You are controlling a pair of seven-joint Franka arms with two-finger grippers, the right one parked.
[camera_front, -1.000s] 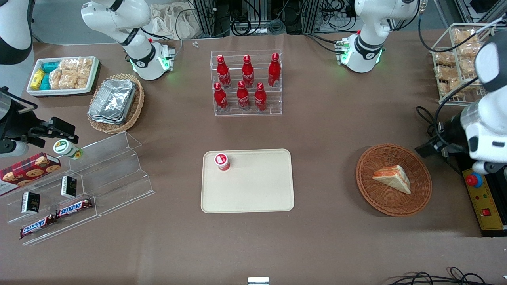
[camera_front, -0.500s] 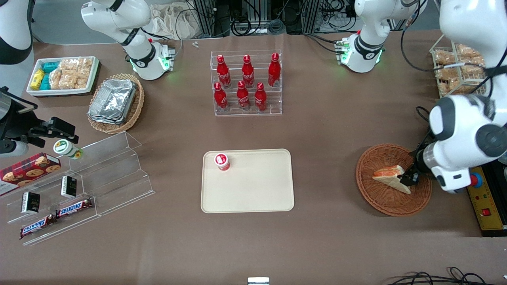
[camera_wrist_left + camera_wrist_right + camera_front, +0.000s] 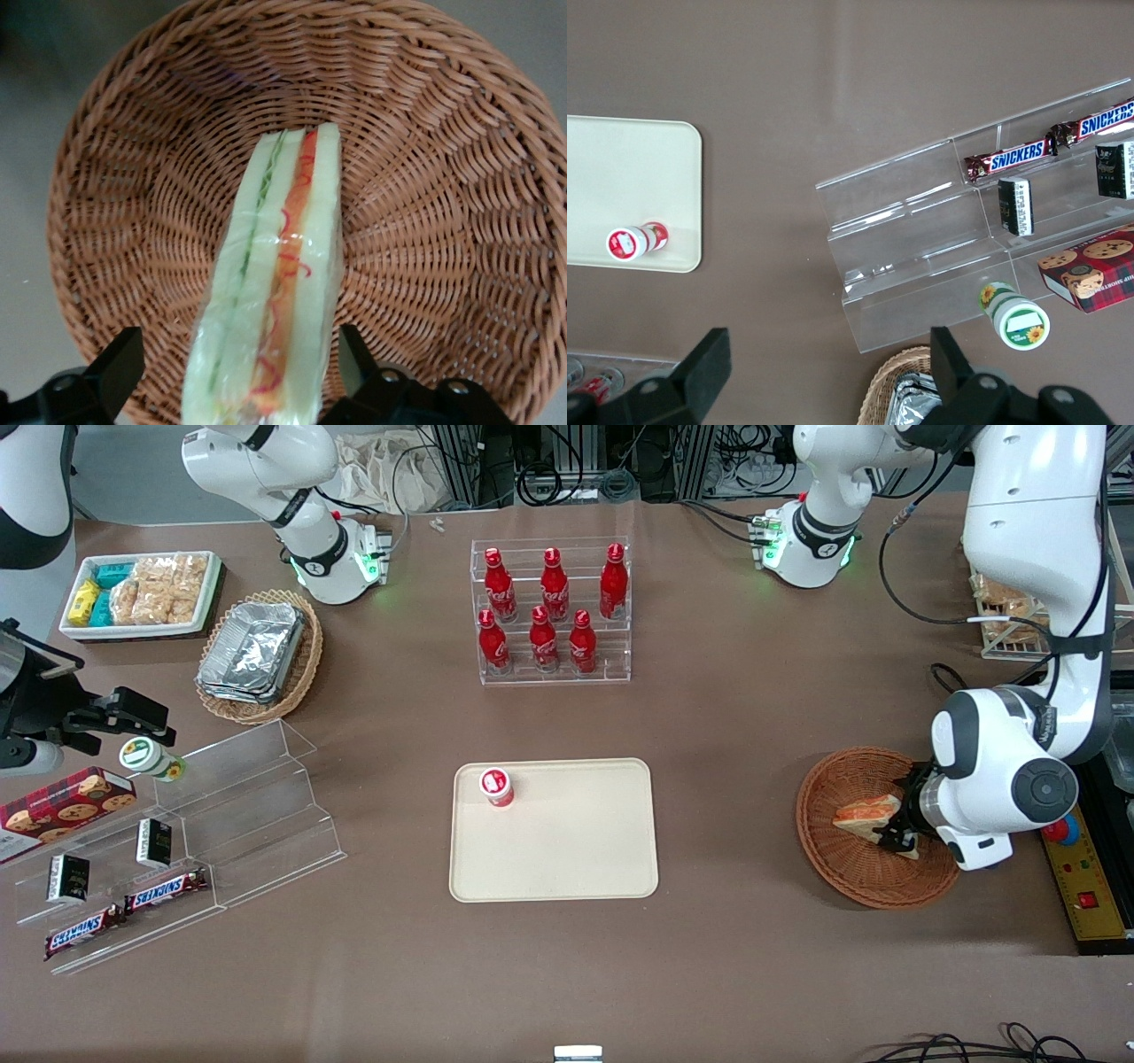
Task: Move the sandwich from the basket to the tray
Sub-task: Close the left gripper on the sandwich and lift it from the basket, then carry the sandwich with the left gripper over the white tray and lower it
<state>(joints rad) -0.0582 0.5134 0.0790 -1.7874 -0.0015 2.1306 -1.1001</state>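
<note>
I will grab the sandwich by its wide end (image 3: pixel 901 841) with my gripper next, so that I can put the wrapped sandwich on the cream tray (image 3: pixel 576 850).
The sandwich (image 3: pixel 862 812) (image 3: pixel 275 292), a wrapped wedge with green and red-orange filling, lies in the reddish-brown wicker basket (image 3: pixel 837 868) (image 3: pixel 443 221) toward the working arm's end of the table. My gripper (image 3: pixel 893 834) (image 3: pixel 239 376) is down in the basket, open, with one finger on each side of the sandwich's wide end; a gap shows between each finger and the bread. The cream tray (image 3: pixel 576 850) (image 3: pixel 620 177) lies near the table's middle, about level with the basket.
A small red-lidded cup (image 3: pixel 497 786) stands on the tray's corner. A clear rack of red bottles (image 3: pixel 551 613) stands farther from the camera than the tray. A stepped acrylic stand with snack bars (image 3: pixel 177 850) and a tan basket of foil trays (image 3: pixel 259 657) sit toward the parked arm's end.
My arm swung in from the table's edge and came down over the basket; the gripper now straddles the sandwich. The sandwich has hardly moved.
</note>
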